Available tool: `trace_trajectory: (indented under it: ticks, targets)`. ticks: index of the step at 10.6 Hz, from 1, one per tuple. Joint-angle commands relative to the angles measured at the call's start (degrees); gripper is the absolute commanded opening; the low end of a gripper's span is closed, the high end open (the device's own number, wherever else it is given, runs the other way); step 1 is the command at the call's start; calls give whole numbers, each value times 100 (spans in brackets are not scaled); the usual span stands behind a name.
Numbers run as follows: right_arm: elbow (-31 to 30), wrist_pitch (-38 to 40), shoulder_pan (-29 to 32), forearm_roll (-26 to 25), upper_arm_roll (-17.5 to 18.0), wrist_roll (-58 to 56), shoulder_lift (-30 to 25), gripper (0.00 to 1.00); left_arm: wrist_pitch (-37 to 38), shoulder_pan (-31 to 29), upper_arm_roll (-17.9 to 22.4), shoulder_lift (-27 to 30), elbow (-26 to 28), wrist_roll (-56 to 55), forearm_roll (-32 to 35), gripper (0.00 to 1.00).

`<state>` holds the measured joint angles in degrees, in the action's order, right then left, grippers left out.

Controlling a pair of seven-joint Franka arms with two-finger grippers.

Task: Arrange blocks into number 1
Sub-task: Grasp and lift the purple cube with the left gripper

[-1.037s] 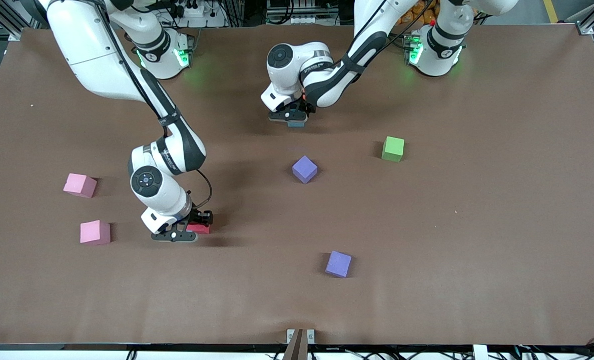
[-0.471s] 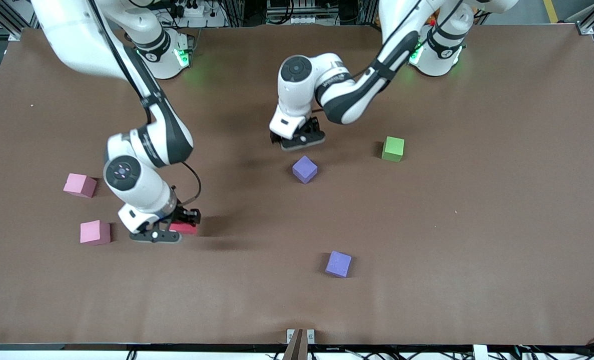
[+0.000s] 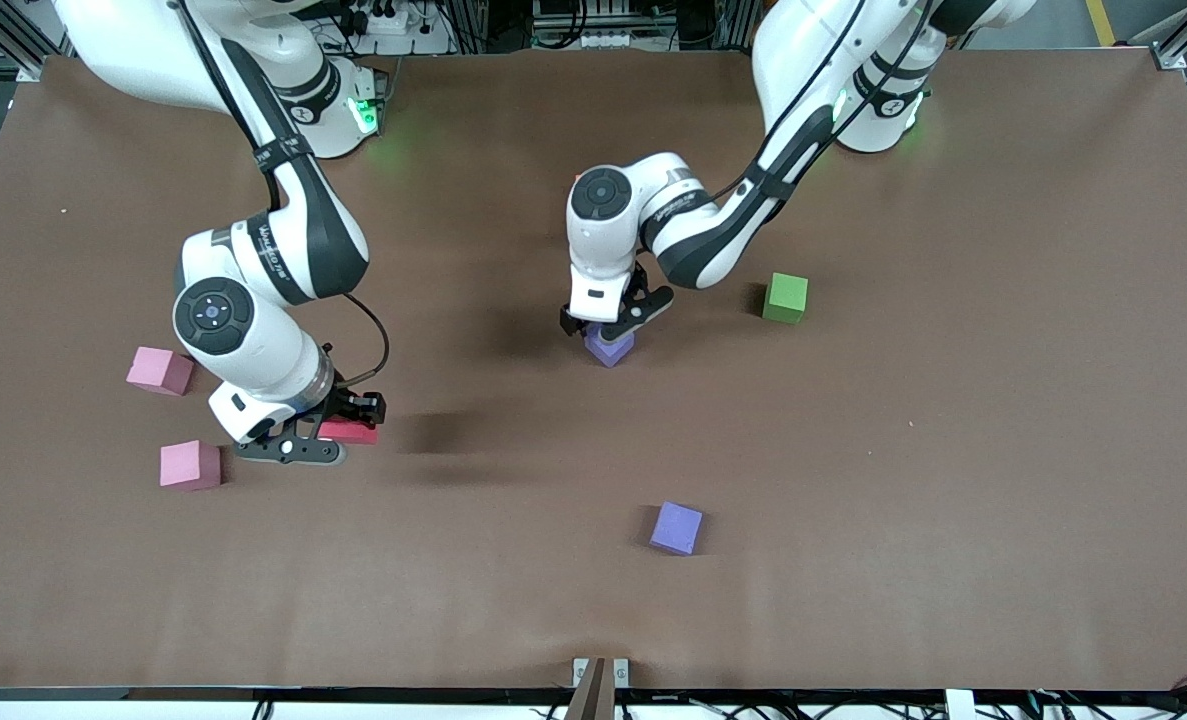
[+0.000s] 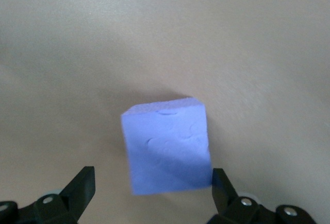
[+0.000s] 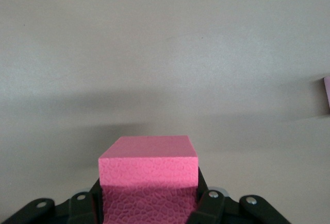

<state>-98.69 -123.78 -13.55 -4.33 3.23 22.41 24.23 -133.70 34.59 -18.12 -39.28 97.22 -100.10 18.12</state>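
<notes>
The fingers of my left gripper don't reach the middle of the purple block yet. My left gripper should move toward the block's middle first and then close on the purple block.
My right gripper (image 3: 338, 436) is shut on the red block (image 3: 351, 432) and holds it high above the table, beside the pink cubes. In the right wrist view the red block (image 5: 148, 168) fills the gap in the right gripper (image 5: 148, 201). My left gripper (image 3: 608, 326) stands open directly over a purple block (image 3: 609, 348) at mid-table. In the left wrist view that purple block (image 4: 167, 149) lies just ahead of the left gripper (image 4: 153, 185), its fingers apart on either side. A green block (image 3: 785, 297) sits toward the left arm's end. A second purple block (image 3: 676, 528) lies nearer the front camera. The orange and light blue blocks are hidden.
Two pink cubes (image 3: 160, 370) (image 3: 190, 464) sit toward the right arm's end of the table, close to the right gripper. An edge of one pink cube (image 5: 327, 94) shows in the right wrist view. The brown table (image 3: 953, 480) is otherwise bare.
The left gripper left a bluish block near the bases and moved toward the front camera, ending over the purple block. The right gripper rose with the red block nearly straight up.
</notes>
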Motion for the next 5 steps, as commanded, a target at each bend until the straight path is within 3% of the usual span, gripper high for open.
trace_trajectory:
  ticks: [1,5]
  targets:
    - [-150,21,10,72,28,97,-155,0,72,259,291,-202,-370,-326,183,100]
    - [-115,38,-43,72,20,97,-137,0,63,206,344,-343,-485,-142,209,100]
